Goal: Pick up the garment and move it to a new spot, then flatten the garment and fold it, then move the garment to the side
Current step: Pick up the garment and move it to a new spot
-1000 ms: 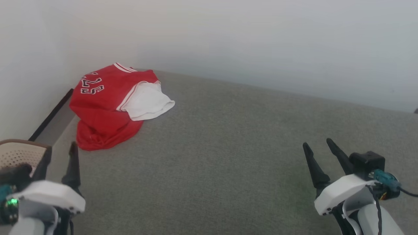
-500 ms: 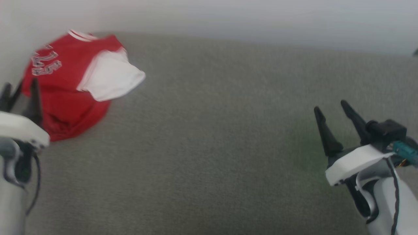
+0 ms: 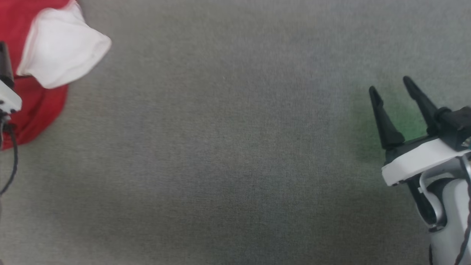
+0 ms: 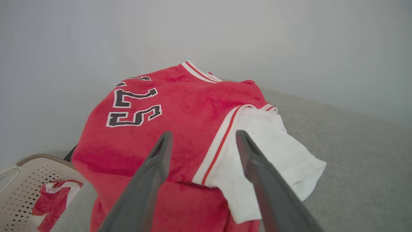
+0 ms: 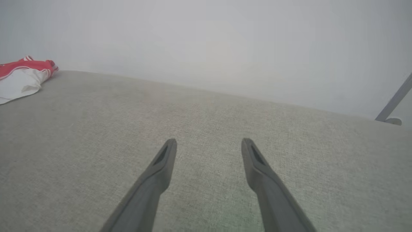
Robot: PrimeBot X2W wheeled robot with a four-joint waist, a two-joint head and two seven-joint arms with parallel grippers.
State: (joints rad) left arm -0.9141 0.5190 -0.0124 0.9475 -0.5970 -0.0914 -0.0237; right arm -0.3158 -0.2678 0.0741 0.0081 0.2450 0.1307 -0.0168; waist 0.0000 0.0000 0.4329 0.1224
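Note:
The left gripper picks up the garment by its striped edge (image 4: 219,148) next, which stands free over the white flap while the red cloth (image 4: 193,116) lies slack.
The garment (image 4: 180,106) is a red jersey with dark white-outlined letters, lying crumpled on the grey fabric surface (image 3: 235,147) with a white inside flap turned out. My left gripper (image 4: 204,133) is open just short of it, fingers spread before the striped edge of the flap. In the head view the garment (image 3: 40,103) lies in the top left corner, and one of the left gripper's dark fingers (image 3: 3,60) stands over the red cloth. My right gripper (image 3: 390,85) is open far to the right, over bare fabric (image 5: 209,141). The right wrist view has the garment (image 5: 19,77) far off at its left edge.
A pale perforated basket (image 4: 19,180) with a red-and-white cloth in it stands beyond the surface's edge, beside the garment. A plain wall rises behind. A grey pole (image 5: 394,101) leans at the far right. Bare grey fabric stretches between the two grippers.
The head camera has tipped down, so the whole picture has shifted and the garment sits in its top left corner. My left gripper has come up to the garment. Both grippers stay open.

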